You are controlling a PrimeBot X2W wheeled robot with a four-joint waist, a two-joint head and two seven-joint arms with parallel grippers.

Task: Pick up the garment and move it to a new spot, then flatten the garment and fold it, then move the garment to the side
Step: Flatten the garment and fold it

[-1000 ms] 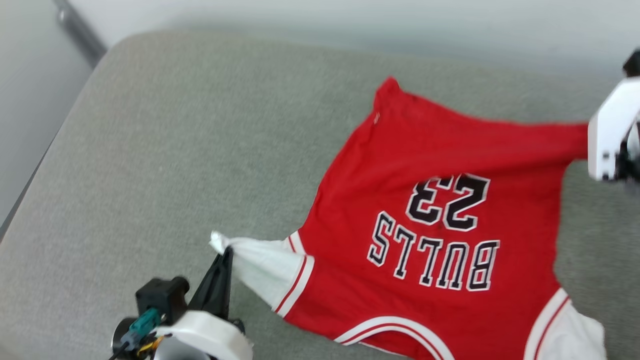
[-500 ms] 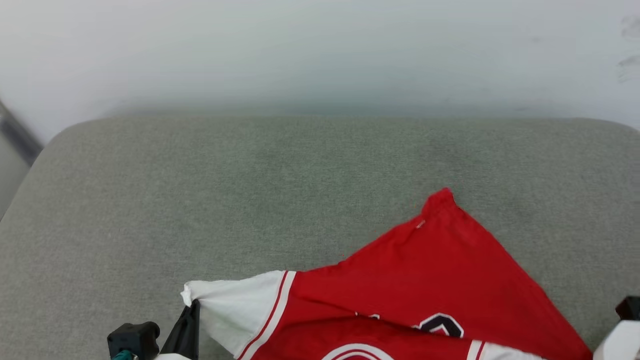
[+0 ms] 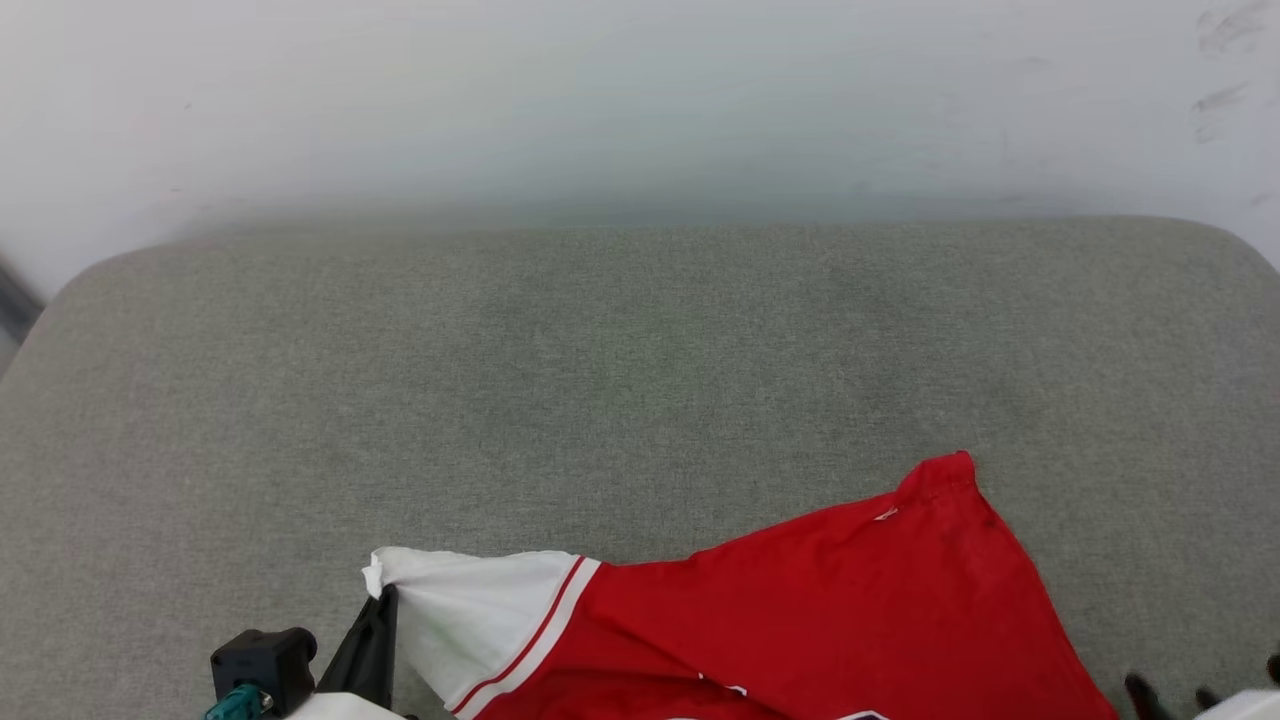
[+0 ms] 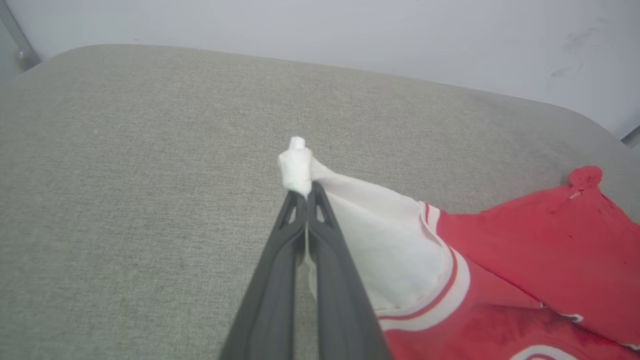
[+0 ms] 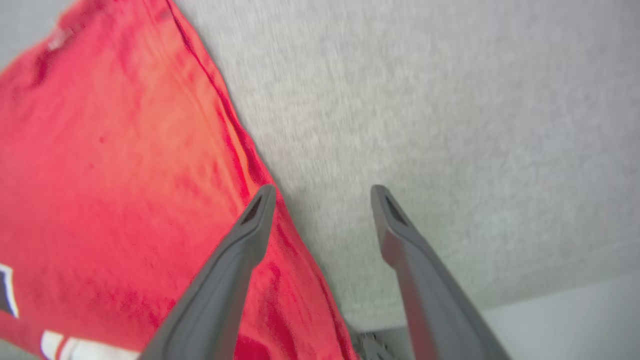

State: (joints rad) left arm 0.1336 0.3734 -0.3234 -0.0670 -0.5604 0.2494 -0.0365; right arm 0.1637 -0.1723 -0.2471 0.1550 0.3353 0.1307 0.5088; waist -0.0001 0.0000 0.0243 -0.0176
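I will next use my right gripper to grab the garment (image 3: 800, 620) by its bunched corner near the small tag (image 3: 945, 478). Then I can move the garment and flatten it.
The garment (image 3: 800, 620), a red shirt with a white striped-trim sleeve (image 3: 470, 610), lies on a grey-green cushion (image 3: 620, 380) at the bottom of the head view. My left gripper (image 4: 306, 192) is shut on the bunched tip of the white sleeve (image 4: 380, 240), held slightly off the cushion. In the right wrist view my right gripper (image 5: 322, 192) is open over the red cloth's edge (image 5: 125, 175), one finger above the cloth, the other above bare cushion, nothing between them. Its dark fingertips (image 3: 1140, 692) peek in at the head view's lower right.
A pale wall (image 3: 640, 100) rises behind the cushion's far edge. The cushion's rounded corners show at the far left and far right. Bare cushion stretches beyond the garment and to its left.
The head camera has tilted up, so the garment sits lower in view. My right gripper has opened and let go of the red hem. The left gripper keeps its hold on the sleeve.
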